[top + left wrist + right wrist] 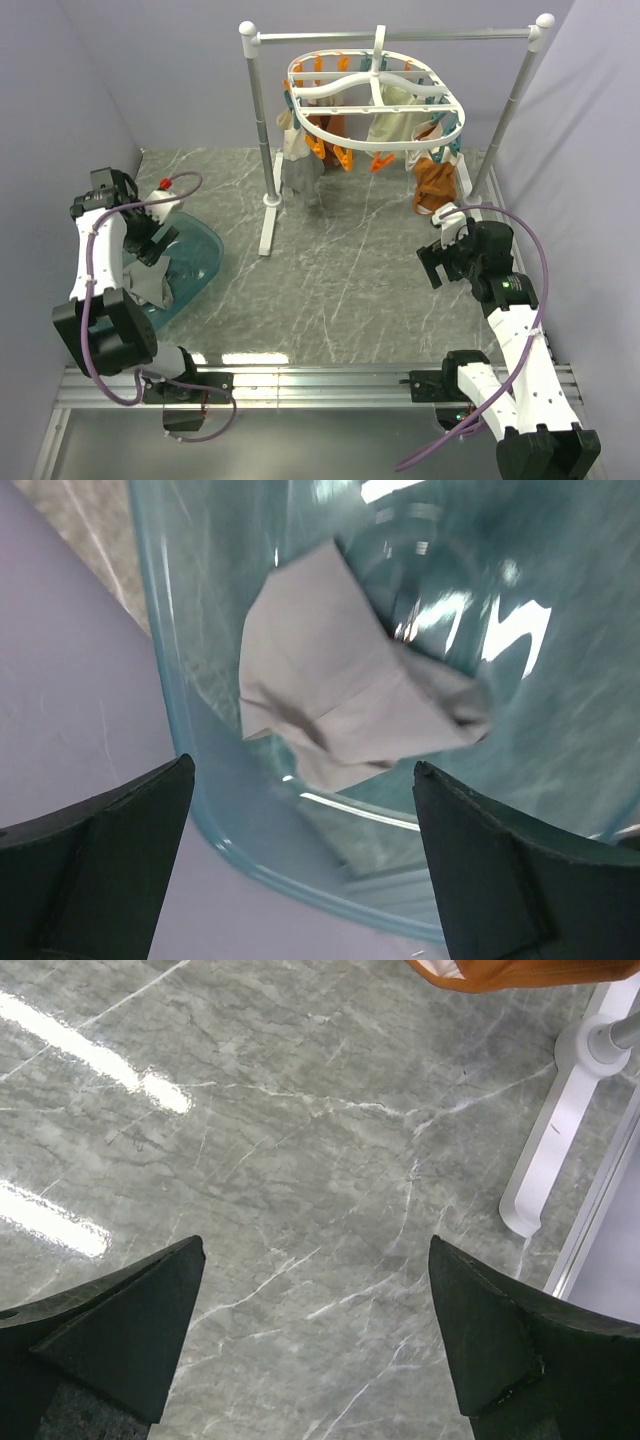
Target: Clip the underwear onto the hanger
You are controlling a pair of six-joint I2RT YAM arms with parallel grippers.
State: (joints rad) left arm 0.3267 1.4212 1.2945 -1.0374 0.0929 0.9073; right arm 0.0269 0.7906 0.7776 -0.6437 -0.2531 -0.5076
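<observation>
Next, my left gripper grabs the underwear (pixel 340 690) by a fold (pixel 312 760) near one end, leaving the rest free to spread out for clipping to the hanger.
The underwear (pixel 340 690) (pixel 152 287), a crumpled grey piece of fabric, lies inside a clear teal bowl (pixel 175 710). In the top view it shows under the left arm. My left gripper (pixel 305 815) is open and empty, hovering above the bowl's far part, short of the fabric; it is at the left of the table (pixel 150 245). The hanger (pixel 375 90), a white oval frame with orange and teal pegs, hangs from the rail at the back. My right gripper (pixel 315 1305) is open and empty above bare table, in front of the hanger (pixel 434 262).
A white rail stand (pixel 268 200) holds the hanger; one foot (pixel 545 1160) lies right of my right gripper. A grey garment (pixel 300 170), a cream cloth (pixel 385 115) and a brown-orange garment (pixel 435 185) hang from pegs. Lilac walls stand on both sides.
</observation>
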